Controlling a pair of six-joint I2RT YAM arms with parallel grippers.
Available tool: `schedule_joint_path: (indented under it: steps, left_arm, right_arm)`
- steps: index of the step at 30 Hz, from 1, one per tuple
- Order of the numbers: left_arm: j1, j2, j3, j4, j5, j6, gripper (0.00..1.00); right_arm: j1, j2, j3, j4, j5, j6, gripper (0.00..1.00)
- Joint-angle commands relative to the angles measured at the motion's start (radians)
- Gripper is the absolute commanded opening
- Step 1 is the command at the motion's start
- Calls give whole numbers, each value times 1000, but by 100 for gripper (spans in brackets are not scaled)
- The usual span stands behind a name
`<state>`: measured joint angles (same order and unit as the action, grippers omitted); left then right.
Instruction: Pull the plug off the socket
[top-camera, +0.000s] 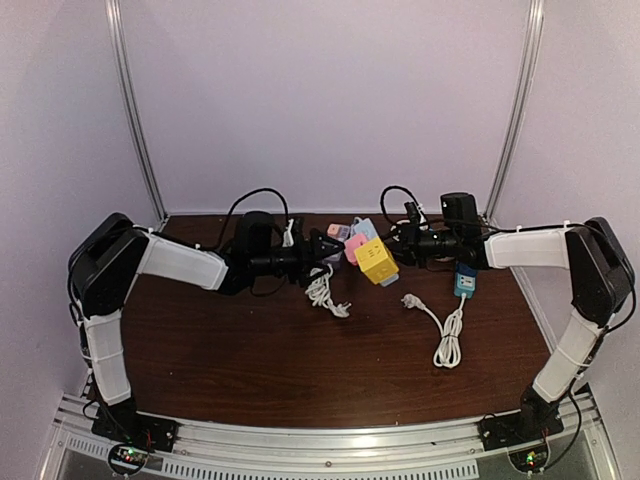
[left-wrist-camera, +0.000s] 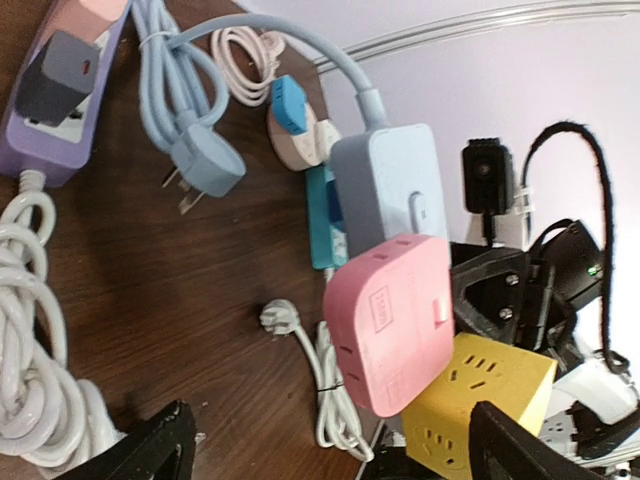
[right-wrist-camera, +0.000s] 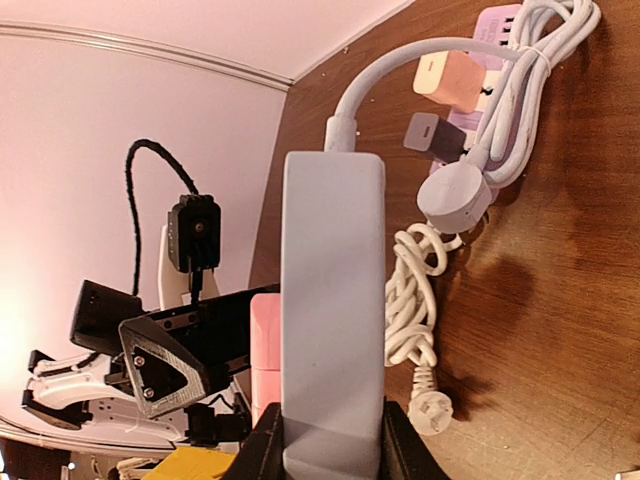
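The pink plug block (top-camera: 353, 249) (left-wrist-camera: 395, 320) needs to come off the blue-grey socket, so my left gripper should grab the block's outer end next. My fingers will pinch across its thickness.
A cluster of joined sockets hangs above the table between my grippers: a blue-grey socket box (right-wrist-camera: 332, 300), a pink plug block (left-wrist-camera: 395, 320) stuck to it, and a yellow cube socket (left-wrist-camera: 490, 400) on the blue-grey box. The cluster shows in the top view (top-camera: 365, 252). My right gripper (right-wrist-camera: 333, 440) is shut on the blue-grey box's lower end, one finger on each side. My left gripper (left-wrist-camera: 333, 430) is open wide, its fingers (left-wrist-camera: 160, 450) low in the wrist view, with the pink block ahead between them and untouched. In the top view it is just left of the cluster (top-camera: 325, 264).
A purple power strip (left-wrist-camera: 60, 95) with two chargers lies at the table's back, beside the blue-grey cable's plug (left-wrist-camera: 205, 165). A white coiled cable (top-camera: 322, 290) lies under the left gripper. Another white cable with plug (top-camera: 445, 330) and a teal box (top-camera: 465, 280) lie at right.
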<state>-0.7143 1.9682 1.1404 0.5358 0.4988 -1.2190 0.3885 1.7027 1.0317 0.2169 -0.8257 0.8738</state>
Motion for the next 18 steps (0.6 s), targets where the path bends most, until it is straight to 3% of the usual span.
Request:
schedule_joint_path:
  steps: [1,6,11,18]
  left_arm:
    - [4,-18,-22,392,45,-211,95]
    - [4,36,-21,540,39,-334,89]
    - [3,45,7,515,44,-333,82]
    - [-10,74,65,489,69,-332,63]
  right_arm:
    - [7,-53,26,303,-109,167,8]
    - [7,-45,-1,453,-121,306,7]
    - [9,-47,-34,558,-125,390,7]
    - [10,-49,-45,596,-133,427,6]
